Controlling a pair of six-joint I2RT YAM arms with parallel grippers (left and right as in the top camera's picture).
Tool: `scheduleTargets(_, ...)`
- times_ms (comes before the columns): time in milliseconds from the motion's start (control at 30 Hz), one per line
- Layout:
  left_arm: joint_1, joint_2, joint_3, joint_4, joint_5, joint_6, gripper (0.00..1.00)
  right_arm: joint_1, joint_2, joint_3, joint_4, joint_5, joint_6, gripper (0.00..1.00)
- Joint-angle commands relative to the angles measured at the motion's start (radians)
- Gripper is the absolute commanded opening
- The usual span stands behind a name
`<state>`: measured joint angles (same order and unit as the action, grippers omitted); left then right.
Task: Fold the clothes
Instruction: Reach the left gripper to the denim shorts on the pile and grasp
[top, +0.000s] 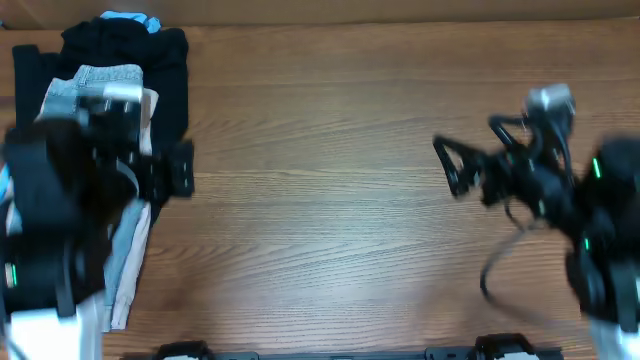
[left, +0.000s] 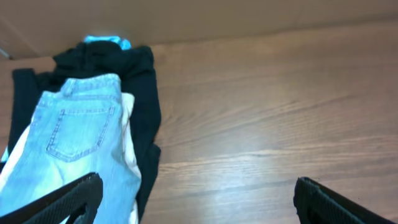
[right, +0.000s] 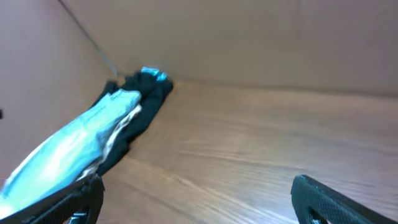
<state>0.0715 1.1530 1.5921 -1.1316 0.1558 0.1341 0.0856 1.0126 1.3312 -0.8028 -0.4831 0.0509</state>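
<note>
The light blue denim shorts (top: 100, 82) need to come off the pile lengthwise for folding, so my left gripper will grab them near the waistband end next.
The light blue denim shorts (top: 100, 82) lie folded on top of a clothes pile at the table's far left. In the left wrist view (left: 74, 140) a back patch pocket shows; in the right wrist view (right: 68, 146) they appear as a long pale strip. My left gripper (top: 180, 168) is open and empty, hovering at the pile's right edge; its fingers (left: 196, 205) straddle the shorts' edge and bare wood. My right gripper (top: 450, 165) is open and empty over bare table at the right, and its fingers also show in the right wrist view (right: 199, 202).
Under the denim lie a beige garment (left: 130, 152) and a black garment (top: 160, 55) that spreads toward the back. A bright blue item (top: 130, 18) peeks out at the pile's back edge. A brown wall (right: 249, 37) runs along the table's back.
</note>
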Motion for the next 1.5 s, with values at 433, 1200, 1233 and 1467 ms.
scheduleTargets(433,0.124,0.563,0.245,0.230,-0.236,0.060,1.00,0.010,0.580,0.069,0.068,-0.300,0.056,1.00)
scheduleTargets(1200,0.528,0.969,0.245,0.502,0.029,0.459,0.97,0.154,0.768,0.069,0.103,-0.066,0.053,1.00)
scheduleTargets(1233,0.531,0.990,0.245,0.508,0.029,0.465,0.97,0.155,0.767,0.069,0.103,-0.066,0.053,1.00)
scheduleTargets(1467,0.532,1.110,0.245,0.540,0.029,0.502,0.97,0.155,0.768,0.069,0.103,-0.048,0.053,1.00)
